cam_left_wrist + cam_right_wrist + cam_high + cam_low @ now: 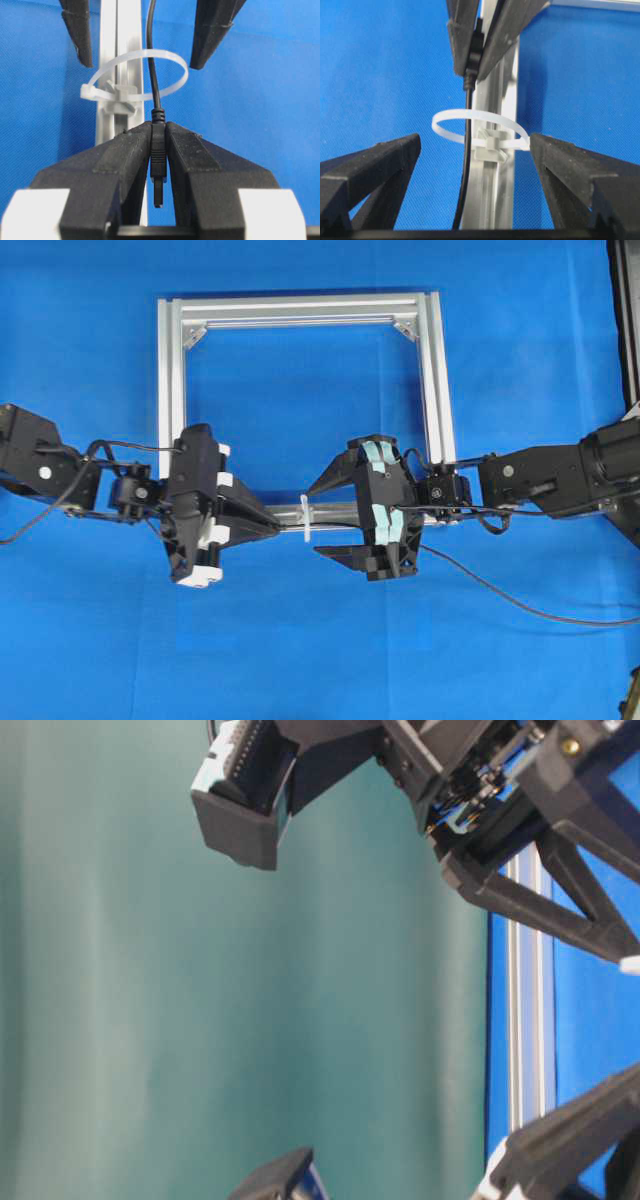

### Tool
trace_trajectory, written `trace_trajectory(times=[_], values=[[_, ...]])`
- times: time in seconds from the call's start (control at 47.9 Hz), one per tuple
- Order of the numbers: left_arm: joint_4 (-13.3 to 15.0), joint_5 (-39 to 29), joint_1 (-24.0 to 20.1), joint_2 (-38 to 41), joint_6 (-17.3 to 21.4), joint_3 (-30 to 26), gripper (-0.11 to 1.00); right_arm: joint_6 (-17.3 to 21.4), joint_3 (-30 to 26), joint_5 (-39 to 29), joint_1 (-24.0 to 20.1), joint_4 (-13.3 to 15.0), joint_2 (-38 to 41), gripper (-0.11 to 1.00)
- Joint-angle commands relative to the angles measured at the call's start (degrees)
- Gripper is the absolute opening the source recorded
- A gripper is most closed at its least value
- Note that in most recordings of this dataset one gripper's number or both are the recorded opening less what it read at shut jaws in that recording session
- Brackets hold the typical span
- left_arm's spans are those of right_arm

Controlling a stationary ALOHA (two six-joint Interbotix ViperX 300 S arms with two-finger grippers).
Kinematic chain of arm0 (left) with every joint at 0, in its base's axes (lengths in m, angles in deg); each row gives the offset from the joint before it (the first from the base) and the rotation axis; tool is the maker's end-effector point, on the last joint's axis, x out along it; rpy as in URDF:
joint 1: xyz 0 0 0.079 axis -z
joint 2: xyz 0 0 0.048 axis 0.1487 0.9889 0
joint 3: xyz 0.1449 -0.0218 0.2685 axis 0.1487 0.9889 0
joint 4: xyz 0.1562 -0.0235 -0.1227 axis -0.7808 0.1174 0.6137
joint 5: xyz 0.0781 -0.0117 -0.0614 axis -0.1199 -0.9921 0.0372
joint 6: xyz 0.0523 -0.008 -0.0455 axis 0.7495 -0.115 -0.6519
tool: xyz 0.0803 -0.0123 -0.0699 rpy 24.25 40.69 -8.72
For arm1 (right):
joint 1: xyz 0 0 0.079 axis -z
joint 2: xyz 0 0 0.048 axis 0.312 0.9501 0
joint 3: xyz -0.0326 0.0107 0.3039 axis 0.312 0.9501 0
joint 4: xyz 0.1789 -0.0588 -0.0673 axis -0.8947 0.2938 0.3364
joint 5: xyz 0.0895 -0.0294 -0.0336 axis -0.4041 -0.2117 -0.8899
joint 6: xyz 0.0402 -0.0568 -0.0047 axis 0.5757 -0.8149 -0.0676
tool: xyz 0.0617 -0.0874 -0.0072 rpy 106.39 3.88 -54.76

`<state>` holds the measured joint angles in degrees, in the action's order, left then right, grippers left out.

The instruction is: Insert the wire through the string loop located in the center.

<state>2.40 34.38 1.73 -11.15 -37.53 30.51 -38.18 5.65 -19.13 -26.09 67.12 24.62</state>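
Note:
My left gripper holds the dark plug [158,145] and needs to keep holding it. The plug is above the blue cloth in the left wrist view.
The wire [151,65] is a thin black cable whose dark plug [158,150] is clamped between the fingers of my left gripper [158,127], which is shut on it. From the plug the wire [466,165] runs through the white string loop [480,127], which is fixed on the frame's near rail. The string loop [305,518] sits between the two grippers in the overhead view. My right gripper [475,150] is open, its fingers standing either side of the loop and holding nothing. The left gripper [272,526] is just left of the loop and the right gripper [313,520] just right of it.
The silver square aluminium frame [300,310] lies on the blue cloth, its near rail [490,200] running under both grippers. The slack wire [480,585] trails away over the cloth to the right. The table-level view shows only arm parts and a rail [527,1020].

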Motion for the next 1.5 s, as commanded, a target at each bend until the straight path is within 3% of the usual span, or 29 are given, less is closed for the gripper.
trace_trajectory(times=[0.0,0.46,0.94,1.483], values=[[-0.18,0.26,0.18,-2.90,0.09,1.05,0.09,-0.09,-0.70,0.18,-0.09,-0.09,-0.70,0.93],[-0.18,0.26,1.14,-12.04,-0.62,12.22,0.09,-0.18,-1.05,-1.14,0.00,-0.09,-1.05,0.93],[-0.18,-0.88,2.72,-26.19,-6.24,25.93,0.09,-0.09,-1.23,-1.14,-0.35,0.00,-1.76,0.93],[-0.35,-8.26,2.72,-28.30,-5.27,25.49,0.09,-0.09,-1.49,-1.23,-0.97,-0.09,-1.76,0.93]])
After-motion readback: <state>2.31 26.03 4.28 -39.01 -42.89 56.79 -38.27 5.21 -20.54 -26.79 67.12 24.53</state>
